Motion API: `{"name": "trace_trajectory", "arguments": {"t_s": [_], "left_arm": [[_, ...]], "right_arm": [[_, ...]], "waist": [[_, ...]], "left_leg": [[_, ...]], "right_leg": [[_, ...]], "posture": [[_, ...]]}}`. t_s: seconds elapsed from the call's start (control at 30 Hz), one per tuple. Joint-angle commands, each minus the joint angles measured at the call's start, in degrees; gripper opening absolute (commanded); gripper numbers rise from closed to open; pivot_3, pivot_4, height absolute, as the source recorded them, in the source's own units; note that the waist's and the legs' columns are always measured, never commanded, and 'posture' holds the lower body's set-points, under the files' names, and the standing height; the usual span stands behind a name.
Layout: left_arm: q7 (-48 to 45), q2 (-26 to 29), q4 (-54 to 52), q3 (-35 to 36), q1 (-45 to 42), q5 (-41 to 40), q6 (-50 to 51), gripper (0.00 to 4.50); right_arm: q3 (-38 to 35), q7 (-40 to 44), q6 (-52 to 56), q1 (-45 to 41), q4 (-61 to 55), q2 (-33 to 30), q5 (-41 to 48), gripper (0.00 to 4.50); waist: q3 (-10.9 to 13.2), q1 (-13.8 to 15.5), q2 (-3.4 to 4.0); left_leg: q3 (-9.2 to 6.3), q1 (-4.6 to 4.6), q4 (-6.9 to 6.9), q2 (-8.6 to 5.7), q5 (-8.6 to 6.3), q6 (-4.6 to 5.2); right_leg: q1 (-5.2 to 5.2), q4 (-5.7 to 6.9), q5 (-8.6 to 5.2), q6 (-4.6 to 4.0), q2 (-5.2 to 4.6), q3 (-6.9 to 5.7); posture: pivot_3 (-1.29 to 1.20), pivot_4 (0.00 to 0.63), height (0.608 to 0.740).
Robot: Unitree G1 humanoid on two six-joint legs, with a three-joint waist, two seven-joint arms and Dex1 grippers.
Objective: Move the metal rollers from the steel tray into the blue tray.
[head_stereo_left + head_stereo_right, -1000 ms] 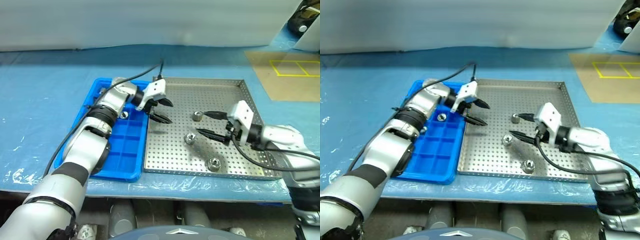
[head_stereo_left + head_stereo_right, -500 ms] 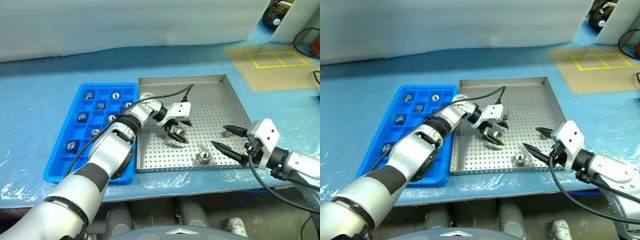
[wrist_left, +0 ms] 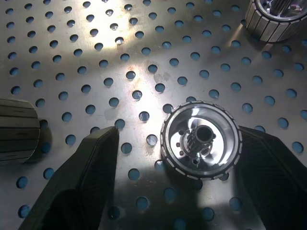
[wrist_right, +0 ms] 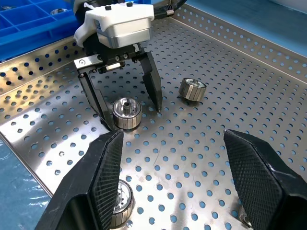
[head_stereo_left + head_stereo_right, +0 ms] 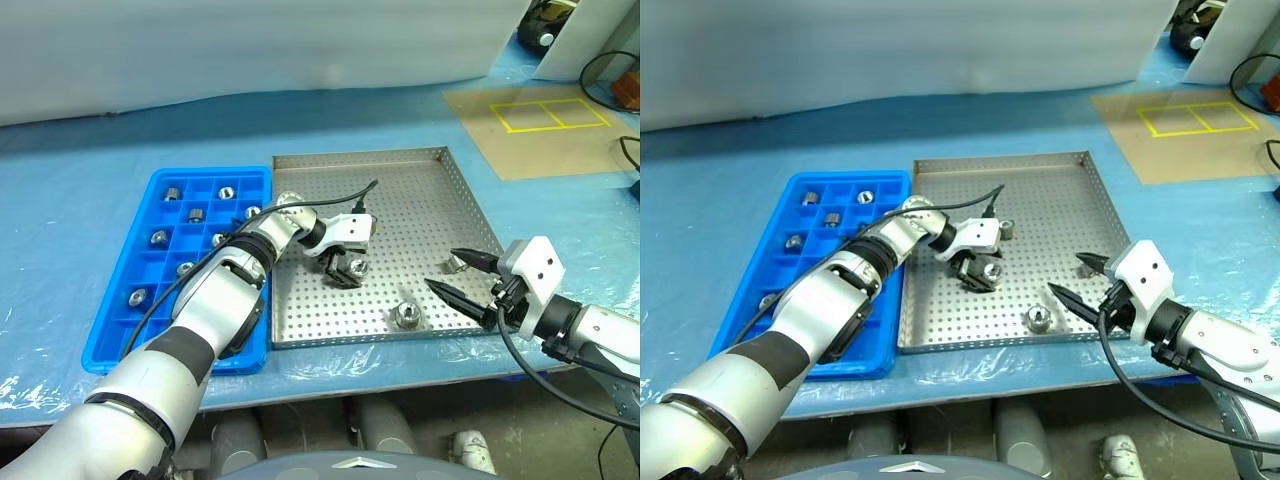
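I should close my left gripper on the upright roller, because my left fingers are on either side of the roller's ridged part, low over the bottom of the steel tray with its holes.
The steel tray (image 5: 420, 200) lies mid-table with the blue tray (image 5: 170, 358) beside it on the left. Several metal rollers sit in the blue tray's compartments (image 5: 172, 193). Several more lie loose on the steel tray's perforated floor. My left gripper (image 5: 347, 270) is low over the tray, open, its fingers on either side of one upright roller (image 3: 200, 146). Others lie near the front rim (image 5: 407, 315), just behind the left gripper (image 4: 192, 89) and by the right gripper's upper finger (image 5: 458, 263). My right gripper (image 5: 441, 268) hovers open and empty over the tray's front right corner.
Blue plastic sheeting covers the table. At the back right lies a brown panel (image 5: 530, 115) marked with yellow taped squares. A black cable (image 5: 340, 200) arcs over the steel tray to the left gripper. The steel tray has low raised rims.
The camera has swung right. My left gripper came down and rightward from the tray's left edge to straddle a roller. My right gripper drew back from mid-tray to the front right corner.
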Motion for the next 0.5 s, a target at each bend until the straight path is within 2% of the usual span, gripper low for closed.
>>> {"name": "trace_trajectory", "arguments": {"t_s": [0.03, 0.1, 0.2, 0.27, 0.37, 0.43, 0.5], "left_arm": [[-0.9, -0.4, -0.4, 0.8, 0.3, -0.1, -0.2, 3.98], [-0.7, -0.4, -0.5, 0.8, 0.5, 0.0, -0.6, 3.98], [-0.7, -0.4, -0.6, 1.3, 0.7, -0.3, -0.2, 3.33], [-0.4, -0.2, -0.5, 0.9, 0.9, 0.4, -0.4, 2.68], [-0.7, 0.4, -0.6, 0.8, 1.2, 0.7, -1.0, 2.68], [-0.4, 0.5, -0.5, 0.9, 1.1, 0.8, -0.7, 2.35], [-0.4, 0.6, -0.5, 1.1, 1.0, 0.6, -0.4, 1.81]], "right_arm": [[0.0, -0.3, -0.4, -0.9, -0.9, -0.7, 0.5, 3.38], [0.3, -0.3, -0.4, -1.1, -0.7, -0.8, 0.4, 3.38], [0.9, -0.5, -0.4, -1.5, -0.6, -0.8, 0.2, 3.38], [1.3, -0.7, -0.4, -1.7, -0.6, -0.8, 0.2, 3.38], [1.6, -0.7, -0.5, -2.2, -0.3, -0.8, 0.1, 3.38], [1.8, -0.7, -0.4, -2.8, 0.0, -0.9, 0.2, 3.38], [2.3, -0.6, -0.5, -3.5, 0.4, -1.1, 0.1, 3.38]], "waist": [[0.0, 0.0, 0.00], [0.0, -0.1, 0.00], [0.0, -0.2, 0.01], [0.0, -0.2, 0.01], [0.0, -0.4, 0.01], [0.0, -0.5, 0.01], [0.0, -0.6, 0.01]], "left_leg": [[0.01, 0.00, 0.00, 0.00, -0.01, 0.01], [0.03, 0.00, -0.01, 0.00, -0.02, 0.03], [0.05, 0.01, -0.01, 0.00, -0.03, 0.05], [0.07, 0.01, -0.01, 0.00, -0.04, 0.06], [0.08, 0.02, -0.01, 0.00, -0.05, 0.08], [0.08, 0.03, -0.01, 0.00, -0.06, 0.08], [0.09, 0.03, -0.01, 0.00, -0.06, 0.09]], "right_leg": [[0.00, -0.01, 0.00, 0.00, 0.00, 0.00], [0.00, -0.03, 0.00, 0.00, -0.01, 0.01], [0.02, -0.06, 0.00, -0.01, -0.01, 0.01], [0.03, -0.07, 0.01, -0.01, -0.02, 0.02], [0.05, -0.10, 0.01, -0.01, -0.02, 0.02], [0.07, -0.13, 0.01, -0.01, -0.02, 0.01], [0.08, -0.15, 0.01, -0.01, -0.03, 0.02]], "posture": [[-0.64, 0.150, 0.740], [-0.63, 0.150, 0.740], [-0.63, 0.150, 0.740], [-0.63, 0.150, 0.740], [-0.62, 0.150, 0.740], [-0.62, 0.150, 0.740], [-0.61, 0.150, 0.740]]}}
